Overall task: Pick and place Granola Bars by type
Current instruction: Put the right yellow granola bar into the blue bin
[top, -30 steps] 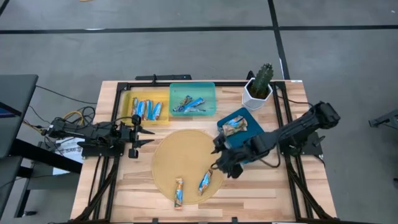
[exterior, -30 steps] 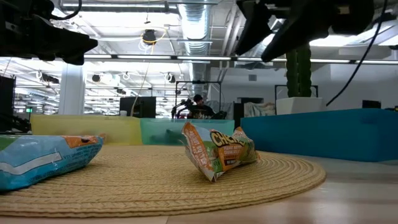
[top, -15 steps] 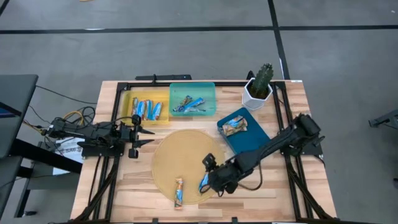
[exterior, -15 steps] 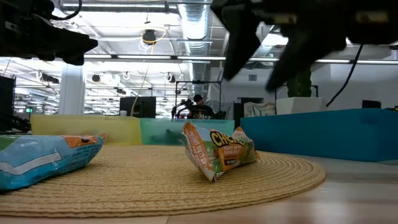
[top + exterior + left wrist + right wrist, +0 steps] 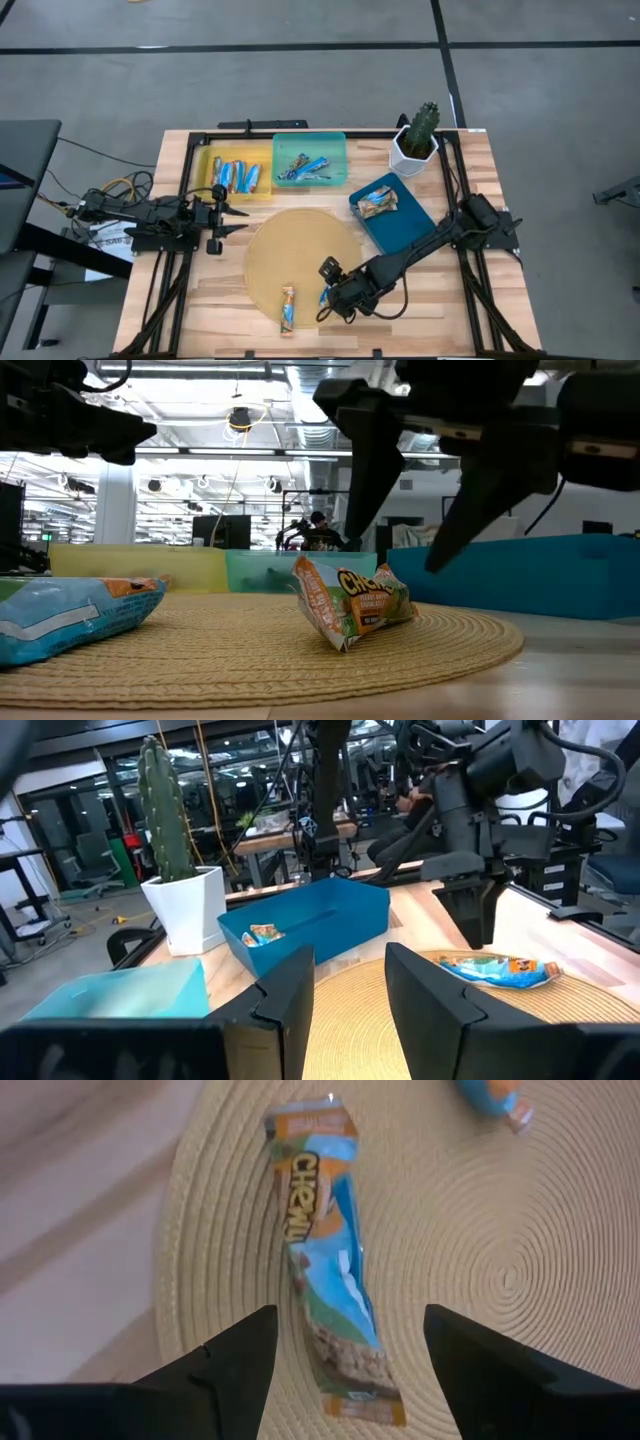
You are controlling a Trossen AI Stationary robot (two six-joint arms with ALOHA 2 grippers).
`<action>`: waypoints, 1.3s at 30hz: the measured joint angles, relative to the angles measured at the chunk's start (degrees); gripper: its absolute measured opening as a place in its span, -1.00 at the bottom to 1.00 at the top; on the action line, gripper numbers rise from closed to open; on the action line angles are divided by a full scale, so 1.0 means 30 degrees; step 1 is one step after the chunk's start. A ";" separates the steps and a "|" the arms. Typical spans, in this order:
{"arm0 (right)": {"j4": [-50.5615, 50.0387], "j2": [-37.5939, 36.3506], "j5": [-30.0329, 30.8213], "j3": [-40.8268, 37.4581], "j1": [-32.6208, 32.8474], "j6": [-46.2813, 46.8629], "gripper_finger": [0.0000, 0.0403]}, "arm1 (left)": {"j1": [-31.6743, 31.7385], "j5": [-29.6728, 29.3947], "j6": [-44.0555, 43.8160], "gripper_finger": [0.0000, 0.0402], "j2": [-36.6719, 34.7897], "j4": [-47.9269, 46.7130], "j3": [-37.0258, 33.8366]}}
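Observation:
My fingers are above the granola bar point(image 5: 335, 1305) in the right wrist view. It isn't time to close yet: my right gripper needs to go down first and then close on the bar.
Two granola bars lie flat on the round woven mat point(image 5: 290, 255). One blue-and-orange bar point(image 5: 328, 293) point(image 5: 325, 1315) point(image 5: 350, 600) lies near the mat's near right edge, and another point(image 5: 287, 308) point(image 5: 70, 615) lies to its left. My right gripper point(image 5: 330, 300) point(image 5: 348, 1320) point(image 5: 392, 555) hovers open just above the first bar, pointing down, with a finger on each side and no touch. My left gripper point(image 5: 240, 219) point(image 5: 350, 995) waits open at the table's left side. More bars lie in the yellow tray point(image 5: 212, 160), the teal tray point(image 5: 340, 145) and the dark blue tray point(image 5: 400, 225).
A potted cactus point(image 5: 418, 135) stands at the far right, behind the dark blue tray. The three trays line the far half of the table. Bare wood shows near the front edge and right of the mat point(image 5: 420, 310).
My right gripper has swung from beside the dark blue tray toward the table's near edge and leftward. It has come down over the bar at the mat's near right edge and is still open. The bars have not moved.

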 joint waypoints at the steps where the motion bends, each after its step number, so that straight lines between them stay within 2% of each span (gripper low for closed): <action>1: -0.0044 0.0001 0.0000 -0.0009 -0.0005 0.0000 0.21 | -0.0001 0.0042 0.0066 -0.41 0.0009 -0.0006 0.0007; 10: 0.0490 0.1248 0.0116 0.0097 0.0002 -0.0060 0.21 | 0.0002 0.0069 0.0121 -0.41 0.0031 -0.0014 0.0000; 18: 0.0442 0.1254 0.0555 0.0070 -0.0168 -0.0342 0.18 | -0.0003 0.0247 0.0070 -0.41 0.0301 -0.0226 0.0084; 22: 0.0736 0.1864 0.0573 0.0095 -0.0286 -0.0312 0.03 | -0.0005 0.0249 0.0087 -0.41 0.0321 -0.0315 0.0108; 33: 0.1491 0.2277 0.0579 0.0112 -0.0459 -0.0243 -0.56 | 0.0002 0.0234 -0.0011 -0.41 0.0323 -0.0403 0.0131; 39: 0.1473 0.2288 0.0583 0.0101 -0.0459 0.0153 -0.73 | -0.0005 0.0234 0.0049 -0.41 0.0323 -0.0417 0.0138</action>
